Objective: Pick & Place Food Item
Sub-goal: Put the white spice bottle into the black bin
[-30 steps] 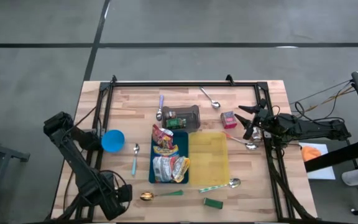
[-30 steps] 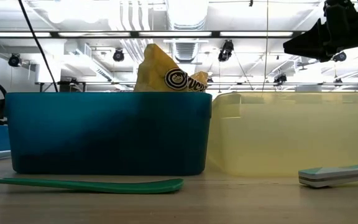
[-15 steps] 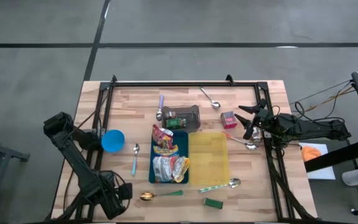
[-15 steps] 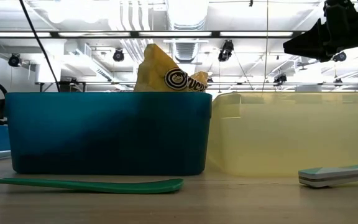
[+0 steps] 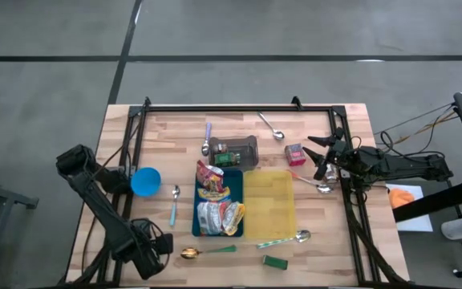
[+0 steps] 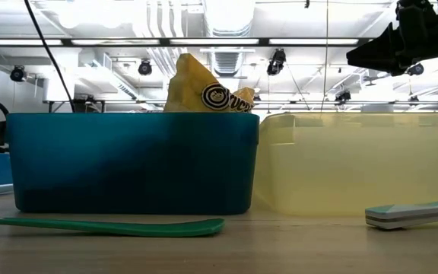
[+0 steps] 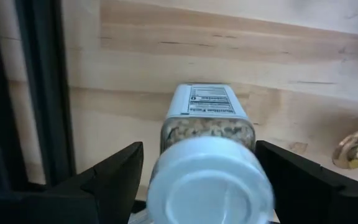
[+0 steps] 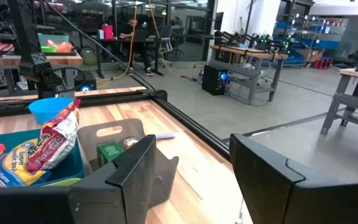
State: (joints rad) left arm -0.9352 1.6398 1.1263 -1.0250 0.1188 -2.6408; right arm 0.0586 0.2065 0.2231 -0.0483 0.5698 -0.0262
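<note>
My left gripper grabs the spice bottle by its clear body below the white cap next, to place it into the grey container (image 5: pixel 242 152).
A clear spice bottle (image 7: pixel 207 115) with a white cap (image 7: pixel 210 183) stands on its base on the wooden table, near its near left corner. My left gripper (image 7: pixel 199 145) (image 5: pixel 155 243) points down over it, open, one finger on each side of the bottle. I see wood between one finger and the bottle; the other finger is very close to it. The arm hides the bottle in the high view. My right gripper (image 8: pixel 191 162) (image 5: pixel 321 156) waits open and level at the table's right edge.
A blue bin (image 5: pixel 237 183) (image 6: pixel 128 164) holds snack packets (image 5: pixel 211 185), beside an empty yellow bin (image 5: pixel 269 205). A gold spoon with a green handle (image 5: pixel 207 252) lies just right of my left gripper. The black frame rail (image 7: pixel 42 93) runs close by. A blue bowl (image 5: pixel 145 181) sits farther back.
My left gripper has sunk toward the table at its near left corner, still pointing down.
</note>
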